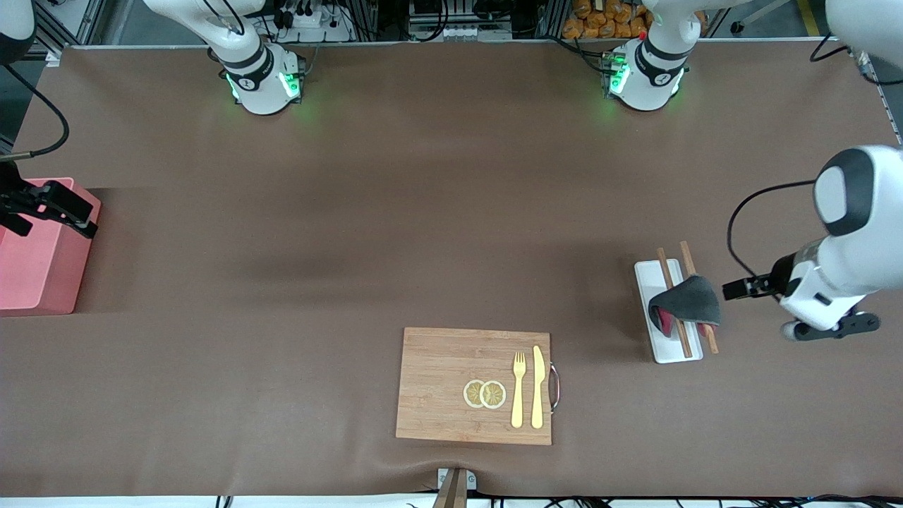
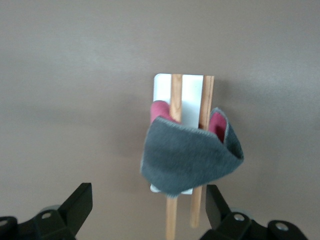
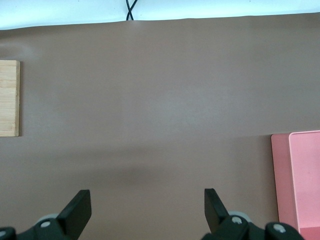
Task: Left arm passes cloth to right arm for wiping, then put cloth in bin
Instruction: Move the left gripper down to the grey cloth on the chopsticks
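Note:
I need to pick up the cloth by its grey middle with my left gripper next, so I can pass it to my right gripper. The pink ends stay free.
The dark grey cloth with a pink reverse lies bunched over the two wooden bars of a small rack with a white base, toward the left arm's end of the table. It also shows in the left wrist view. My left gripper is open and empty beside the cloth, apart from it; in its wrist view the cloth lies just ahead of the fingers. My right gripper is open and empty beside the pink bin at the right arm's end. The bin's rim shows in the right wrist view, beside the gripper.
A wooden board lies near the front camera's edge of the table. On it are two lemon slices, a yellow fork and a yellow knife. The board's corner shows in the right wrist view.

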Robot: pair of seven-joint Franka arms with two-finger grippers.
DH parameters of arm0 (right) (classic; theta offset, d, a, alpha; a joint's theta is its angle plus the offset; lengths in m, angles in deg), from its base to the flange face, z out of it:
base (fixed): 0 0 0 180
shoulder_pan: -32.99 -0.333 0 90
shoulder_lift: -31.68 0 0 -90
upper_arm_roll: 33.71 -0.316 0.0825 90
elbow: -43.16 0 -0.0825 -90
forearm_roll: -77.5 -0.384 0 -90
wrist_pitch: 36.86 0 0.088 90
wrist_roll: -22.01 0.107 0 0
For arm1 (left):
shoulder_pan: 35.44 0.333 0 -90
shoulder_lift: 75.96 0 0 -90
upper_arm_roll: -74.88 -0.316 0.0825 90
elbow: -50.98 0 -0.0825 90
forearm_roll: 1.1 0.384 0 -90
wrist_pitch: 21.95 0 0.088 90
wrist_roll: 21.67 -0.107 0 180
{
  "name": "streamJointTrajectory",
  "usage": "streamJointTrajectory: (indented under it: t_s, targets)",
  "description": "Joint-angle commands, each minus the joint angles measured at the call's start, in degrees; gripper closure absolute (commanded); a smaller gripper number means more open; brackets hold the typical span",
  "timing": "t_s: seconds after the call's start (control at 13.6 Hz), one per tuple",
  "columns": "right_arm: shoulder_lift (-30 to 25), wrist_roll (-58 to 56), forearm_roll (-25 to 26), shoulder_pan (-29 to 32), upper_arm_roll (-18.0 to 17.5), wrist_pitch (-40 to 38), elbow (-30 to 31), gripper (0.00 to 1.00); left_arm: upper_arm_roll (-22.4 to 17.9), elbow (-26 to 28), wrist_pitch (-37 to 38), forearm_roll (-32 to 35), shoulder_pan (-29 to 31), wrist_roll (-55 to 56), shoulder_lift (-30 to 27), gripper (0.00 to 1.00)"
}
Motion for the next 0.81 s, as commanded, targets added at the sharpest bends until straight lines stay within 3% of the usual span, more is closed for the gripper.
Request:
streamJointTrajectory:
  t_s: [0.0, 0.07, 0.37, 0.59, 0.73]
  targets:
    - [0.0, 0.1, 0.4, 0.8, -0.4, -0.4, -0.3, 0.00, 0.3, -0.5, -2.0, -1.0, -0.2, 0.3, 2.6, 0.00]
    - [0.0, 0.1, 0.4, 0.8, -0.4, -0.4, -0.3, 0.00, 0.3, -0.6, -2.0, -1.0, -0.1, 0.3, 3.2, 0.00]
    - [0.0, 0.1, 0.4, 0.9, -0.4, -0.4, -0.3, 0.00, 0.3, -0.7, -2.3, -1.0, -0.1, 0.4, 5.9, 0.19]
    - [0.1, 0.1, 0.4, 0.9, -0.4, -0.4, -0.3, 0.00, 0.3, -0.7, -2.6, -2.7, 0.0, 2.3, 6.5, 0.21]
    - [0.1, 0.1, 0.4, 0.8, -0.4, -0.3, -0.3, 0.00, 0.3, -0.7, -2.8, -4.7, 0.0, 3.5, 7.0, 0.27]
